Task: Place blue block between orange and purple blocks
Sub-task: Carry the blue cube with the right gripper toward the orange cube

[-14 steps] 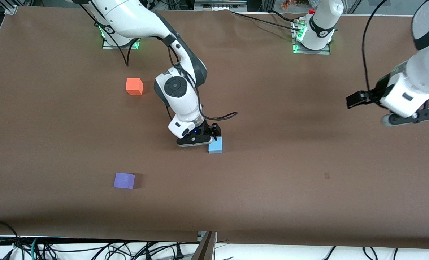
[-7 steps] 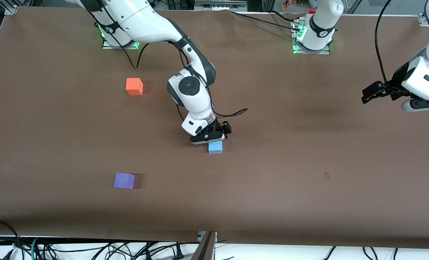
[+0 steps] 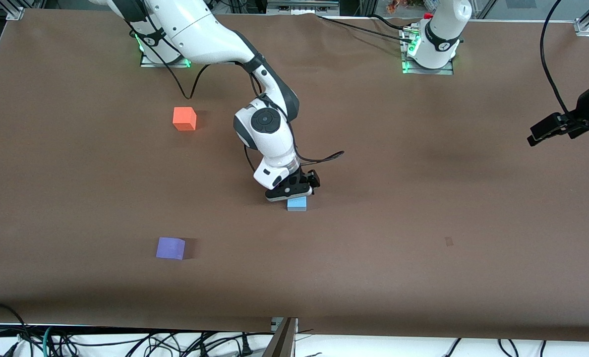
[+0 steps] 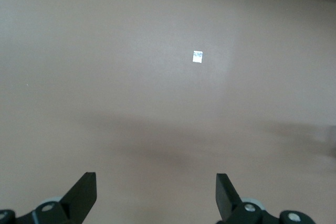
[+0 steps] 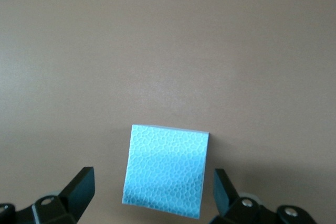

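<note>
Next, the right gripper grabs the blue block (image 3: 297, 204) by its opposite sides to set it between the purple block and the orange block (image 3: 184, 118).
The blue block (image 3: 297, 204) sits on the brown table near its middle. My right gripper (image 3: 294, 194) hangs just above it, open. In the right wrist view the blue block (image 5: 165, 170) lies between the two open fingertips (image 5: 81, 188), with a gap on each side. The orange block (image 3: 184, 118) sits toward the right arm's end, farther from the front camera. The purple block (image 3: 170, 248) sits nearer the front camera, about in line with the orange one. My left gripper (image 3: 547, 133) is open and empty, up over the table's edge at the left arm's end.
The brown table cover (image 3: 398, 223) spreads all around the blocks. A small pale mark (image 3: 448, 241) lies on it toward the left arm's end; it also shows in the left wrist view (image 4: 197, 56). Cables hang below the table's front edge.
My right gripper has moved toward the left arm's end and come over the blue block. My left arm has drawn away toward its end of the table. The blocks have not moved.
</note>
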